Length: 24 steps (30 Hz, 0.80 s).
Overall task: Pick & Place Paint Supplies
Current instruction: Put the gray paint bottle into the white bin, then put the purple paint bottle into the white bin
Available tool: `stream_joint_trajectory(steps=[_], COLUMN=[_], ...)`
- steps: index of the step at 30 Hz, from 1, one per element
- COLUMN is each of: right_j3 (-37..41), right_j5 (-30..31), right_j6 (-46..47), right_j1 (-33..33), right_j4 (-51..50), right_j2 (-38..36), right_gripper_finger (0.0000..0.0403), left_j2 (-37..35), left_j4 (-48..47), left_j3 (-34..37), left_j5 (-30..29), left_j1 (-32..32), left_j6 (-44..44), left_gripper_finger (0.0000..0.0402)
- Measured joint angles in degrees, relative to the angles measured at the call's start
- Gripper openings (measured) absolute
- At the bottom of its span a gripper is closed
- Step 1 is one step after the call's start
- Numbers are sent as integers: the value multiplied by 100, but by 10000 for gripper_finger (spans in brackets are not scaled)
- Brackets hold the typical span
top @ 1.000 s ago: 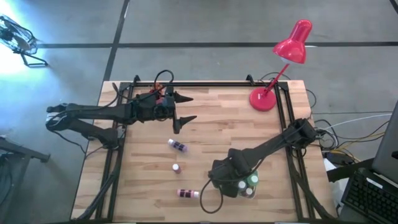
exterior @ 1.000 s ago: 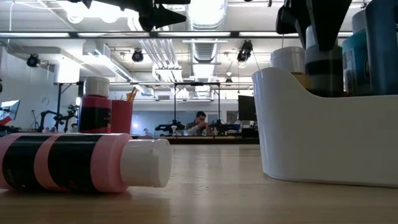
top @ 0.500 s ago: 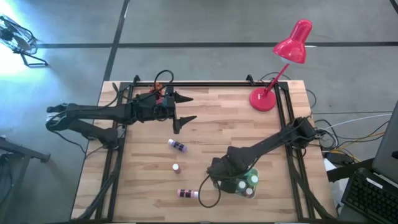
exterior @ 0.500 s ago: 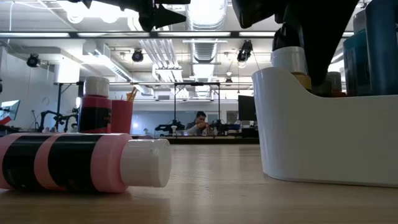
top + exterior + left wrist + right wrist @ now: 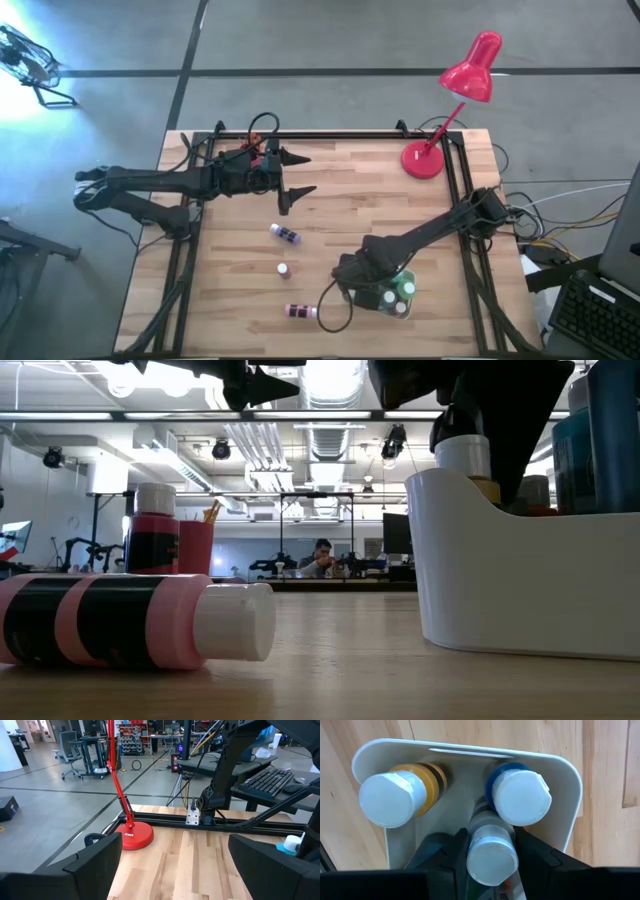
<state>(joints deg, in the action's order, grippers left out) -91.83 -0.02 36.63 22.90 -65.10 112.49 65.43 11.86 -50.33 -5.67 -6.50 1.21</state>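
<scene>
The robot's right gripper should open now, because the white-capped bottle (image 5: 490, 854) is standing down inside the caddy's rim beside the blue bottle and would stay there.
My right gripper (image 5: 372, 285) points down over a white caddy (image 5: 400, 312) at the near right and is shut on a white-capped bottle (image 5: 490, 854). A yellow bottle (image 5: 395, 795) and a blue bottle (image 5: 520, 795) stand in the caddy (image 5: 560, 775) beside it. Three bottles remain on the wood. A purple one (image 5: 285, 234) lies on its side, a small one (image 5: 284, 270) stands upright, and a pink one (image 5: 300, 311) lies near the front edge. My left gripper (image 5: 305, 175) hangs open above the far left of the table, with nothing between its fingers. My right gripper pinches the white-capped bottle just below its cap (image 5: 489, 831), one finger (image 5: 445, 855) on each side. The fingers come from above, pointing down. The bottle stands upright with its lower part down inside the caddy. Whether it rests on the caddy's floor is hidden.
A red desk lamp (image 5: 455, 100) stands on its round base (image 5: 135, 836) at the far right corner. A black frame (image 5: 225, 817) runs along the table's edges. Bare wood lies between the two arms in the middle of the table.
My right gripper has gone down and slightly toward the table's left, carrying the bottle down between the others into the caddy. It stays shut on the bottle.
</scene>
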Motion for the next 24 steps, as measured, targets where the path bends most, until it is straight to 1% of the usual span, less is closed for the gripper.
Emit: stream_joint_trajectory(steps=[9, 17, 20, 24], right_j3=[2, 2, 2, -106], right_j5=[1, 89, 62, 38], right_j6=[-200, -232, -231, -233], right_j1=[-20, -27, -25, -20], right_j4=[2, -4, -23, -229], right_j2=[0, 0, 0, -2], right_gripper_finger=[123, 202, 216, 225], left_j2=[0, 0, 2, 2], left_j4=[-13, -39, -37, -37], left_j3=[0, 0, 0, 0], left_j5=[83, 151, 151, 149], left_j1=[0, 0, 0, 0], left_j6=[-43, -43, -43, -43], left_gripper_finger=[369, 369, 369, 369])
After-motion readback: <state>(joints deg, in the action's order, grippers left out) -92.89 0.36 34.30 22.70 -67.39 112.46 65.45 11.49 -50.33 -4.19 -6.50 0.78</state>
